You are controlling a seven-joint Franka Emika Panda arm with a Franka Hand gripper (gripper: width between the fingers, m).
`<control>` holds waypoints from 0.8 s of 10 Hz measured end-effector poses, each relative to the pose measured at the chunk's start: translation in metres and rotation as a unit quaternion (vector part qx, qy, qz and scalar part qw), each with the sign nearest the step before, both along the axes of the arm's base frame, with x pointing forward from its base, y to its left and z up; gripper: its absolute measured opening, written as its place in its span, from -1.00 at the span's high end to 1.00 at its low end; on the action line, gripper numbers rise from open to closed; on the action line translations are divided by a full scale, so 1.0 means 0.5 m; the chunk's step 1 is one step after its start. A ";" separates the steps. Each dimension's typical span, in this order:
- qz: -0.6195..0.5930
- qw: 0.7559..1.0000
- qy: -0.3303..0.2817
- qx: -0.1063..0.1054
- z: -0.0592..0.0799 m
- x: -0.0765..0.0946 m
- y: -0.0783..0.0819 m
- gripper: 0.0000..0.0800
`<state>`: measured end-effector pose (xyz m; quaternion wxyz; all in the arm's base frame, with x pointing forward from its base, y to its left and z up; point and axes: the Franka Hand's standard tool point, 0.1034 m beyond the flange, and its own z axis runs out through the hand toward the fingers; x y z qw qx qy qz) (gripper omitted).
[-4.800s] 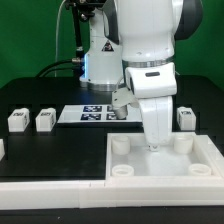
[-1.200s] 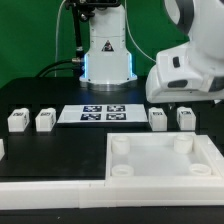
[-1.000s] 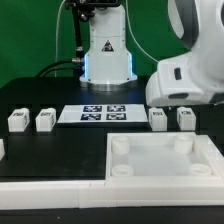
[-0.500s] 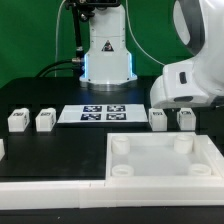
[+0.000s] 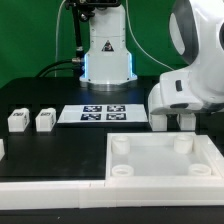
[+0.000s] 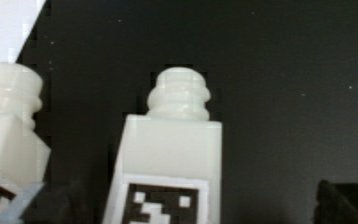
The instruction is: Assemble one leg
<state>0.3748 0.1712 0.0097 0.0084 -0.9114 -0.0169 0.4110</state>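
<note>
The dark fingers of my gripper are beside the tagged body of the white leg (image 5: 187, 123) (image 6: 165, 180), so it should close now.
Two white legs (image 5: 17, 121) (image 5: 45, 121) stand on the black table at the exterior view's left. Two more stand at the right, one (image 5: 159, 121) partly hidden by the arm and the other (image 5: 186, 120) beside it. My gripper (image 5: 172, 116) is low over this right pair. In the wrist view the gripper (image 6: 185, 205) is open. Its dark fingertips (image 6: 350, 200) stand on either side of one leg (image 6: 171, 150) with its tag facing the camera, not touching it. The neighbouring leg (image 6: 12, 130) is just outside the jaws.
The big white tray-like part (image 5: 160, 182) with round corner sockets lies in front. The marker board (image 5: 103, 114) lies at the middle back. The robot base (image 5: 105, 55) stands behind it. A small white piece (image 5: 2, 148) shows at the left edge.
The arm has left the tray, swung to the exterior view's right and come down over the two right legs. No leg has moved.
</note>
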 end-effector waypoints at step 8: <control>0.000 1.000 -0.002 0.001 -0.004 -0.001 -0.001 0.29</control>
